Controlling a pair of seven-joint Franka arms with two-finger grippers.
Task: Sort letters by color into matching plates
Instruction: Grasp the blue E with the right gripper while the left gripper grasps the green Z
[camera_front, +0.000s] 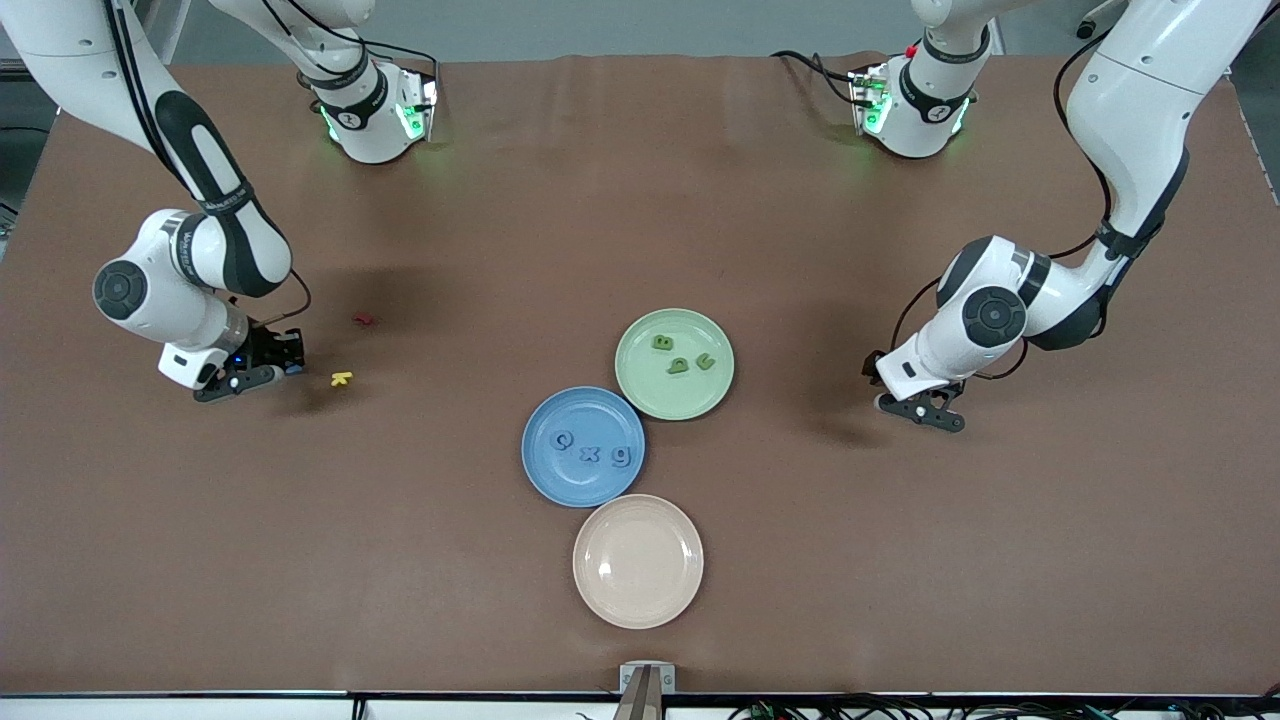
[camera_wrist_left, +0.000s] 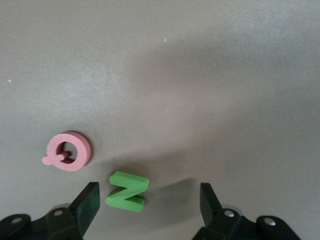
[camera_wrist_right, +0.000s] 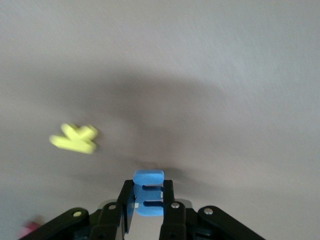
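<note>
My left gripper next needs to grab the green letter N by its body (camera_wrist_left: 127, 191) to sort the letter into the pale green plate.
My right gripper (camera_front: 280, 362) (camera_wrist_right: 147, 186) is shut on a blue letter E (camera_wrist_right: 148, 196), low over the table toward the right arm's end. My left gripper (camera_front: 930, 412) (camera_wrist_left: 149, 192) is open and low, with a green letter N (camera_wrist_left: 127, 191) lying flat on the table between its fingers, close to one finger (camera_wrist_left: 89, 200). The front view hides that N. The blue plate (camera_front: 560, 482) holds three blue letters (camera_front: 591, 455). The pale green plate (camera_front: 682, 397) touches it and holds three green letters (camera_front: 680, 365).
A cream plate (camera_front: 638, 600) lies nearer the front camera than the blue plate, touching it. A yellow letter (camera_front: 342, 379) (camera_wrist_right: 75, 138) and a red letter (camera_front: 364, 320) lie near the right gripper. A pink letter Q (camera_wrist_left: 67, 151) lies beside the green N.
</note>
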